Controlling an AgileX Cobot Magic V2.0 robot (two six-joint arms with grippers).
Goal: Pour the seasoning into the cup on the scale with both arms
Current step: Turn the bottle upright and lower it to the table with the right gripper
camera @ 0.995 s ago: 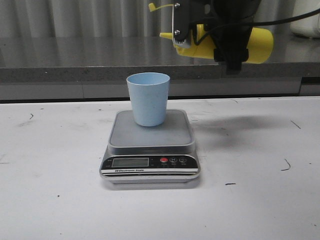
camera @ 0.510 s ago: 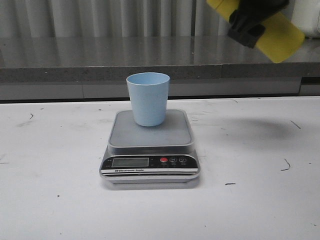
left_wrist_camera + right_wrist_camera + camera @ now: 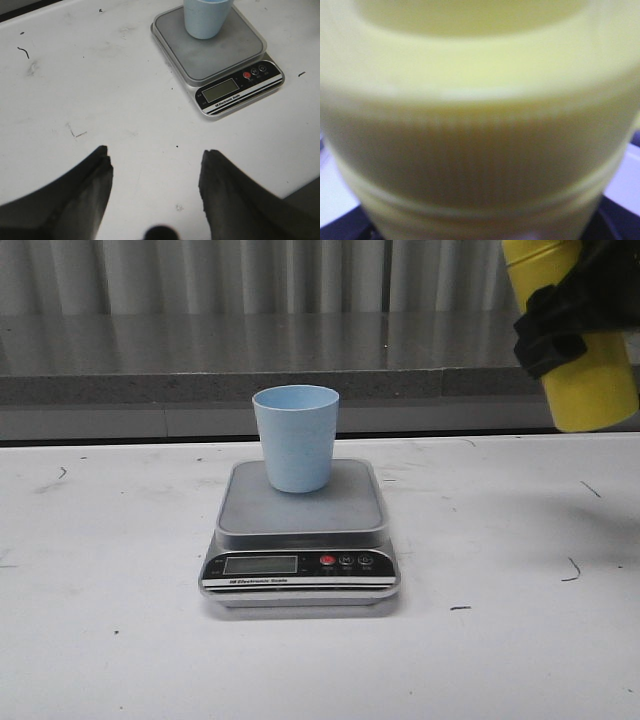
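The yellow bottle's base [image 3: 600,422] hangs tilted, high above the white table, so my right gripper keeps hold of the bottle for now. It should turn the bottle upright and lower it about 8 cm onto the table before letting go.
The pale blue cup [image 3: 296,437] stands upright on the grey platform of the scale [image 3: 300,525]; both also show in the left wrist view, the cup [image 3: 206,18] on the scale [image 3: 220,50]. My right gripper [image 3: 565,315] is shut on the yellow seasoning bottle [image 3: 590,385], holding it nearly upright in the air at the upper right, well right of the cup; its nozzle is out of view. The bottle [image 3: 480,120] fills the right wrist view, blurred. My left gripper [image 3: 155,155] is open and empty over bare table, short of the scale.
A grey counter ledge [image 3: 200,380] runs along the back of the white table [image 3: 110,640]. The scale's black panel with its display and red button [image 3: 327,561] faces the front edge.
My right gripper has swung the bottle from lying level above and right of the cup to nearly upright, and has carried it away to the right.
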